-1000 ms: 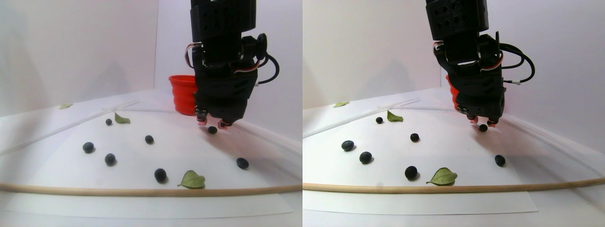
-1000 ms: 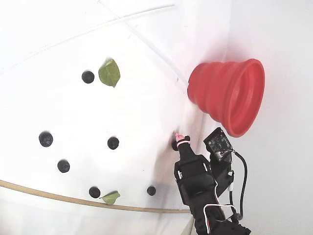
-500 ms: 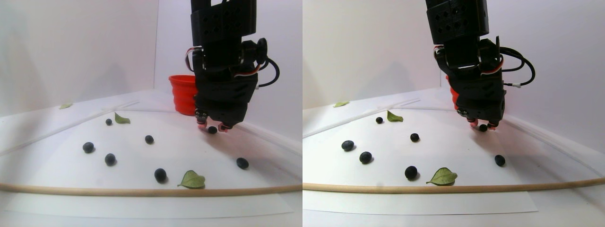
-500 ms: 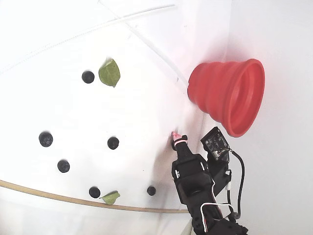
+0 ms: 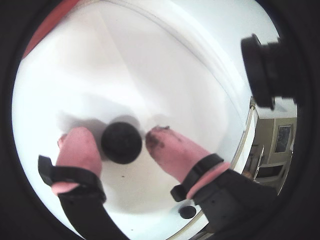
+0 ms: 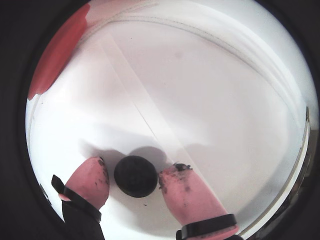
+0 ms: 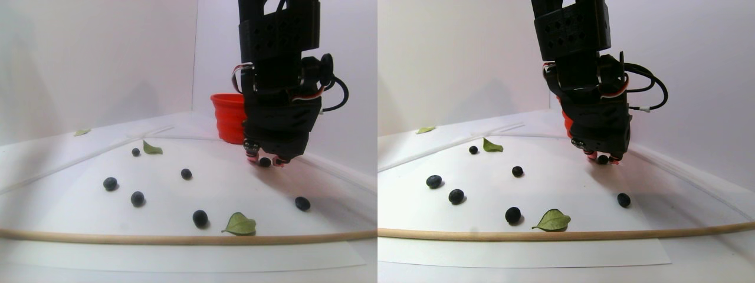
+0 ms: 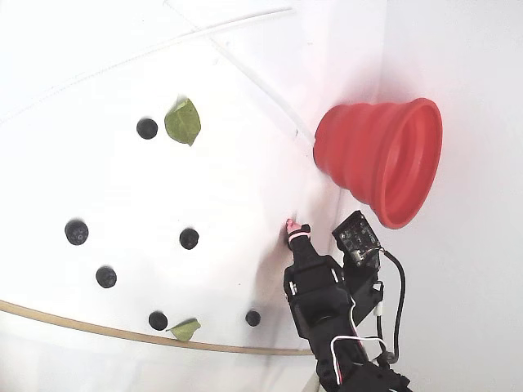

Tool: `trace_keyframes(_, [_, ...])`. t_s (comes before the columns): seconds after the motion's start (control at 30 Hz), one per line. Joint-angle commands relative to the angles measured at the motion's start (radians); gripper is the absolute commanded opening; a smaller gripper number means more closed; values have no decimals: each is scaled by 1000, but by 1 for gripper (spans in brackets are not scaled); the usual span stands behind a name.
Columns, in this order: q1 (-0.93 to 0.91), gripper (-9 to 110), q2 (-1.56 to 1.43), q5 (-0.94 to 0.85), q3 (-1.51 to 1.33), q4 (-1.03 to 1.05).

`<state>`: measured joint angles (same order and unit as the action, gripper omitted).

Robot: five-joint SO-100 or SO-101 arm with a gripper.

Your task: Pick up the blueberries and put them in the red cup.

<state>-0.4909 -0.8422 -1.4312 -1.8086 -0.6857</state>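
Note:
My gripper grabs the one blueberry by its round sides next, to put it in the red cup (image 5: 47, 24).
One blueberry (image 5: 121, 142) lies on the white sheet between my pink fingertips, also in the other wrist view (image 6: 135, 176) and the stereo pair view (image 7: 265, 161). My gripper (image 5: 119, 136) (image 6: 134, 171) (image 7: 265, 158) is down at the sheet and open around it, with a narrow gap on each side. Its fingers (image 6: 180, 192) are stained dark. The red cup (image 8: 376, 155) (image 7: 229, 118) stands just behind the gripper by the wall; its rim shows in both wrist views (image 5: 50, 22) (image 6: 57, 52). Several more blueberries (image 7: 186, 174) (image 8: 189, 238) lie scattered in front.
Green leaves (image 7: 239, 224) (image 7: 152, 148) (image 8: 182, 121) lie among the berries. A thin wooden rod (image 7: 177, 237) (image 8: 122, 335) runs along the sheet's front edge. White walls close in behind and beside the cup. A loose berry (image 7: 302, 203) lies near the gripper's front right.

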Motion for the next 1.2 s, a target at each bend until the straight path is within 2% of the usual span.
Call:
trace_keyframes(0.0, [-43, 20, -23, -8, 26, -14])
trace_keyframes(0.57, [-49, 12, -20, -15, 9, -3])
trace_keyframes(1.17, [-29, 11, -127, -9, -37, 12])
